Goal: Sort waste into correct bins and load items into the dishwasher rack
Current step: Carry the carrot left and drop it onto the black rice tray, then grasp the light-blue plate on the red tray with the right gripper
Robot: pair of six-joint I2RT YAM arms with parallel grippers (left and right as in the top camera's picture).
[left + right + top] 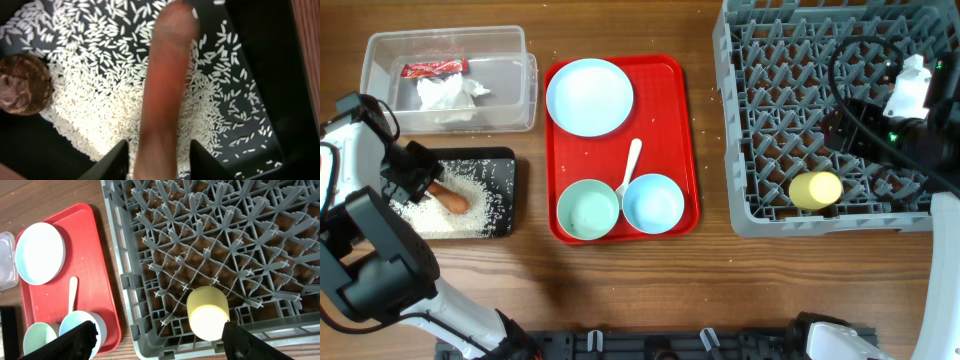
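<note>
My right gripper grabs the pale blue plate by its rim on the side facing the grey rack next, which leaves the plate's opposite rim free to load.
My left gripper [160, 161] is open low over the black tray [506, 160]. Its fingers flank the orange carrot [165, 75] with a small gap on each side. The carrot [451, 198] lies on loose white rice [428, 216], and a brown food scrap [22, 85] sits beside it. The clear tub [380, 50] holds the red wrapper [435, 69] and white tissue [448, 95]. My right gripper [157, 340] is wide open and empty above the grey rack [120, 255], where the yellow cup [208, 313] lies on its side near the front edge.
A flat red tray [670, 140] between the bins and the rack [760, 215] carries the pale blue plate [589, 96], a green bowl [588, 209], a blue bowl [653, 202] and the white spoon [631, 165]. Bare wood lies in front.
</note>
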